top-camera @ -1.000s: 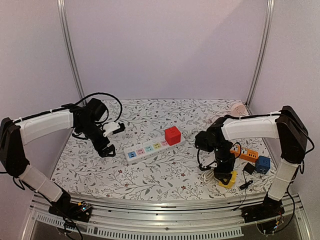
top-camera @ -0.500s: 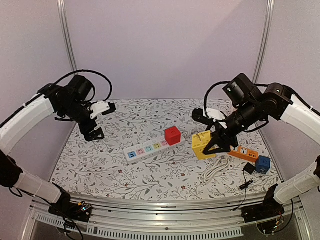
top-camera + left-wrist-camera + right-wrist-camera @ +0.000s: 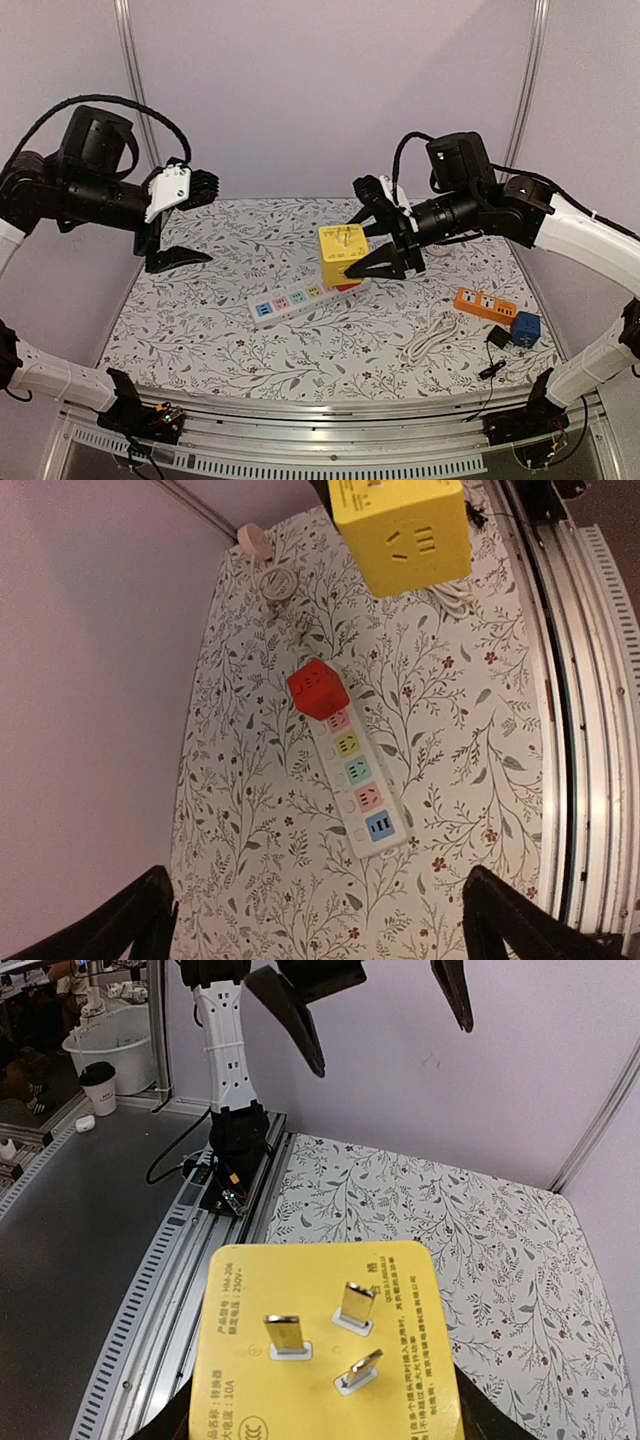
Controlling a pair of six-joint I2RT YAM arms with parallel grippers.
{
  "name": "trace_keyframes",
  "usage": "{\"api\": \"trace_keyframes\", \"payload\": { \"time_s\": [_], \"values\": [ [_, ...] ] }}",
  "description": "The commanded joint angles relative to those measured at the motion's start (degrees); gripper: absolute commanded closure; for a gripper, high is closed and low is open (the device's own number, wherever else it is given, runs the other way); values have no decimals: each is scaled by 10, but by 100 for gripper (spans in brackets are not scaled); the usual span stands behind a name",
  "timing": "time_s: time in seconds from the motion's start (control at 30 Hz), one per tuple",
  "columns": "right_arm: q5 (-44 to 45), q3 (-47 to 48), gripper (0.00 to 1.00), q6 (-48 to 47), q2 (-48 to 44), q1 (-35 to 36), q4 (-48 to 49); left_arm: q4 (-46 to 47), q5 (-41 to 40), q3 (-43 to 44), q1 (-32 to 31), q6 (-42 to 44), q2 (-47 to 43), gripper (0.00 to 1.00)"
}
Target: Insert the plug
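Observation:
My left gripper grabs the yellow cube plug (image 3: pixel 343 257) (image 3: pixel 404 538) across its prong side and opposite side next, so that my right gripper is free to regrip to insert.
My right gripper (image 3: pixel 360 235) is shut on a yellow cube plug (image 3: pixel 343 257), holding it in the air above the right end of the white power strip (image 3: pixel 295 297). In the right wrist view the plug (image 3: pixel 325 1350) shows three metal prongs facing the camera, with my dark fingers (image 3: pixel 165 1428) at its lower corners. The strip (image 3: pixel 357 780) lies on the floral table with coloured sockets and a red cube (image 3: pixel 318 688) plugged into its far end. My left gripper (image 3: pixel 190 222) hangs high over the table's left side, open and empty, well away from the strip.
An orange power strip (image 3: pixel 485 303), a blue cube (image 3: pixel 526 328), a small black adapter (image 3: pixel 497 337) and a coiled white cable (image 3: pixel 430 340) lie at the right. Metal rails (image 3: pixel 320 420) run along the near edge. Round pale objects (image 3: pixel 257 542) sit at the far corner.
The right arm has lifted the yellow plug from the front right of the table and carried it up and left over the strip. The left arm has risen and pulled back, still open.

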Motion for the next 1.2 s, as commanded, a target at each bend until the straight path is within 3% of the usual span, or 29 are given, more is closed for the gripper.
{"api": "trace_keyframes", "payload": {
  "time_s": [0.0,0.07,0.13,0.23,0.37,0.57,0.7,0.93,1.07,1.17],
  "values": [
    [-9,44,100,62,15,2,41,129,-129,-34,-132,176,29,1],
    [11,61,100,98,23,2,20,259,-125,-110,-151,328,-15,0],
    [27,66,100,126,28,2,20,399,-108,-198,-153,427,-44,0],
    [49,55,100,188,28,2,75,540,-129,-270,-169,416,-38,0],
    [14,55,100,254,23,1,103,629,-136,-281,-180,352,-18,0],
    [3,49,100,262,12,1,92,757,-49,-320,-177,512,-2,1],
    [10,45,100,259,4,2,91,716,-27,-309,-174,523,2,0],
    [-3,53,100,255,5,1,88,563,-24,-282,-161,532,11,1],
    [-3,60,100,259,13,1,85,577,-19,-271,-161,528,25,1],
    [-4,60,100,260,14,1,85,580,-31,-255,-161,513,37,10]
  ]
}}
